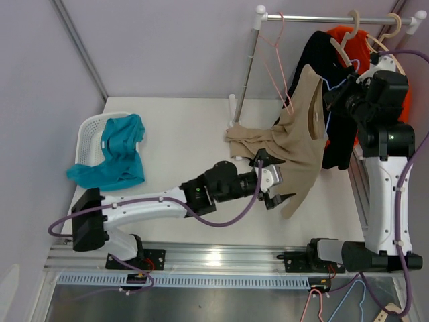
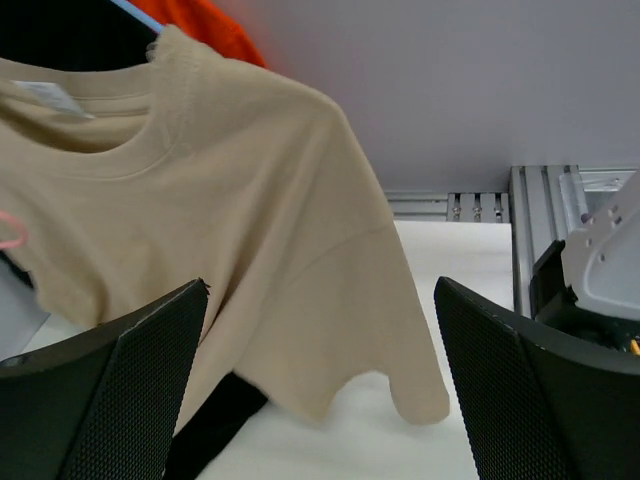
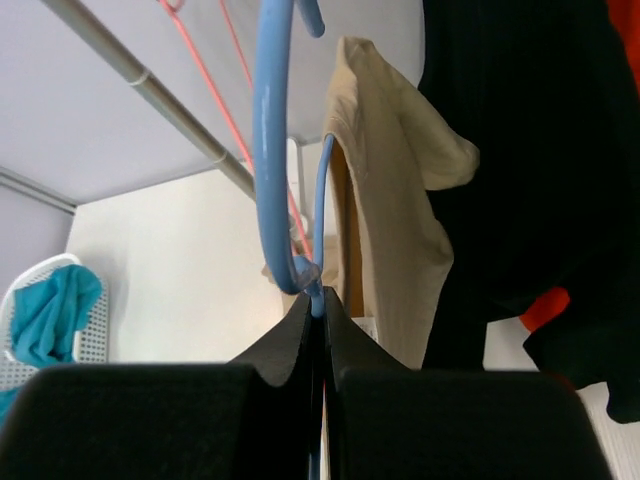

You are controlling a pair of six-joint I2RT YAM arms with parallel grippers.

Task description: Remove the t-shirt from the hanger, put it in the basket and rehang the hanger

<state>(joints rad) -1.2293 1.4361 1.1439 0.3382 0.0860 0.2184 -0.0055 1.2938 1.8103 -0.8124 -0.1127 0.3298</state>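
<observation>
The t-shirt's free shoulder (image 1: 316,151) is beside the neckline. My left gripper should grab the beige t-shirt there next to slip it off the blue hanger (image 1: 337,83).
A beige t-shirt (image 1: 301,127) hangs from a blue hanger (image 1: 337,83), and its lower part trails onto the white table (image 1: 188,127). My right gripper (image 1: 343,95) is shut on the hanger's neck just below the hook, seen close up in the right wrist view as the gripper (image 3: 320,305) pinching the blue hanger (image 3: 268,150) with the t-shirt (image 3: 385,220) behind. My left gripper (image 1: 273,180) stands open just in front of the shirt's shoulder and sleeve, holding nothing. In the left wrist view the t-shirt (image 2: 250,230) hangs beyond the wide-apart fingers (image 2: 110,390).
A clothes rail (image 1: 322,19) at the back right carries a pink hanger (image 1: 275,60), a black garment (image 1: 338,137) and an orange garment (image 1: 404,100). A white basket (image 1: 88,134) with a teal cloth (image 1: 117,161) sits at the table's left edge.
</observation>
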